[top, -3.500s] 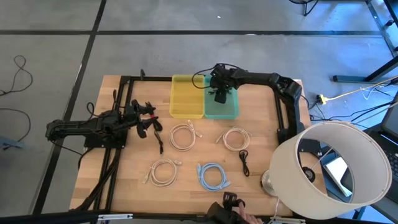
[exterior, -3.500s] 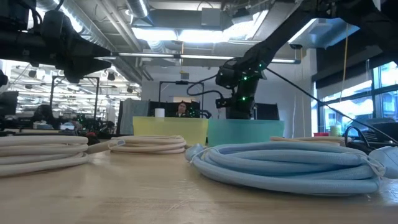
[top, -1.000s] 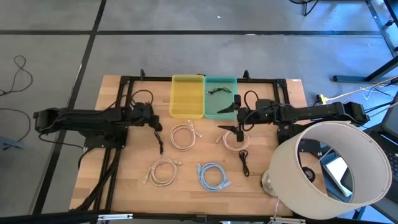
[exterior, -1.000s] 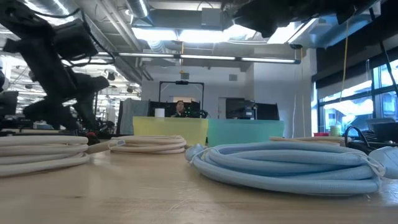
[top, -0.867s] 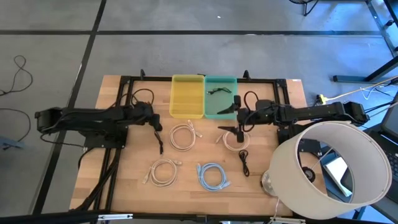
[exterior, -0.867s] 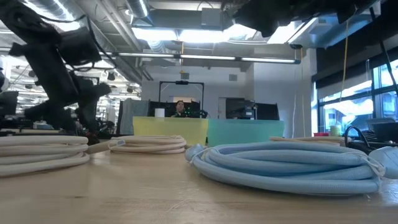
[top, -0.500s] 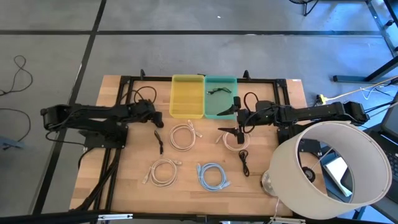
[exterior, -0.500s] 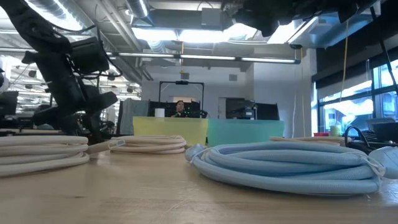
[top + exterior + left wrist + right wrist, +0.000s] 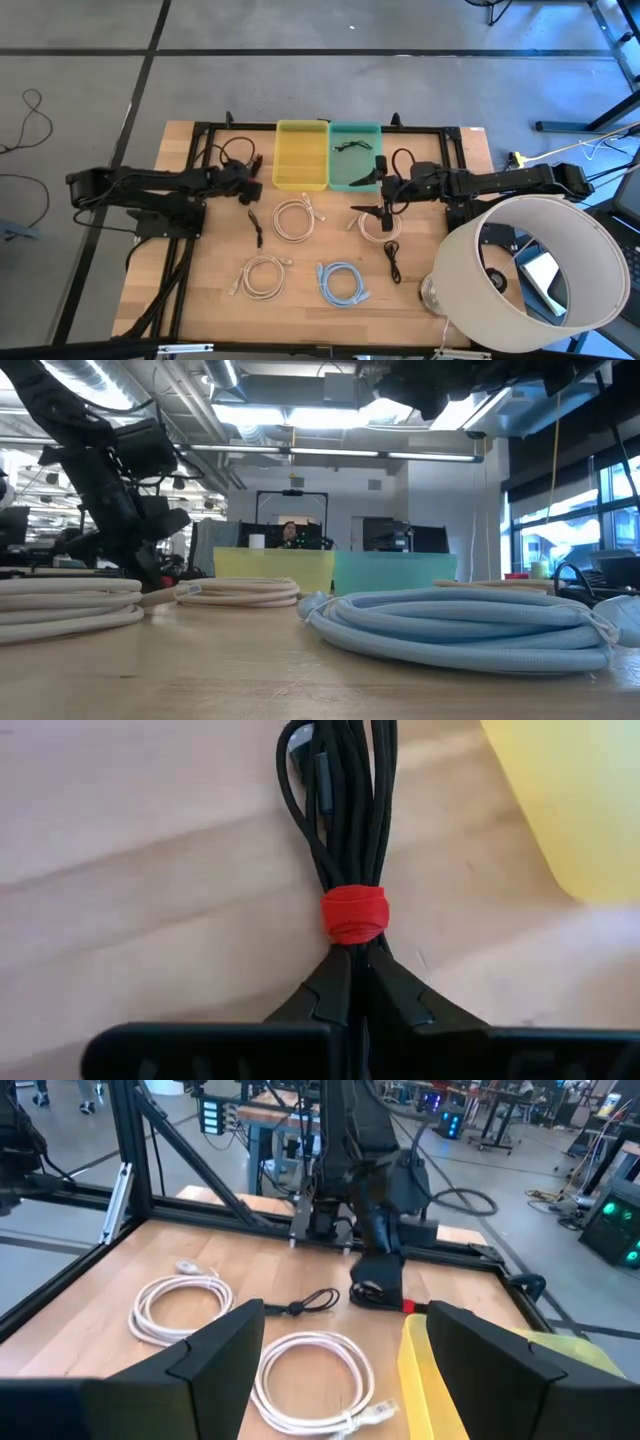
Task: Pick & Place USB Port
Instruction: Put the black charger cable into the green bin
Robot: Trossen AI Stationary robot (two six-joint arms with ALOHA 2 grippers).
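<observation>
The robot's right gripper should next grab the black USB cable bundle to put it into the teal bin, and it needs to take the bundle by its red band (image 9: 409,1307).
A black USB cable bundle (image 9: 350,830) tied with a red band (image 9: 353,913) lies on the wooden table beside the yellow bin (image 9: 300,165). My left gripper (image 9: 251,193) is down on it, its fingers (image 9: 330,1000) shut on the bundle's end just behind the red band. The right wrist view shows that gripper (image 9: 378,1285) from afar with the red band (image 9: 409,1307) at its tip. A teal bin (image 9: 362,178) next to the yellow one holds a black cable (image 9: 350,147). My right gripper (image 9: 385,197) hangs open over a white coil (image 9: 378,224).
Two more white coils (image 9: 294,218) (image 9: 262,277) and a light blue coil (image 9: 342,282) lie across the table's middle and front. Loose black cables (image 9: 255,228) (image 9: 392,260) lie among them. A large white lampshade (image 9: 530,270) stands at the front right corner.
My left gripper has edged toward the yellow bin, come down and closed on the black bundle. The right arm has stayed almost still, its gripper open as before.
</observation>
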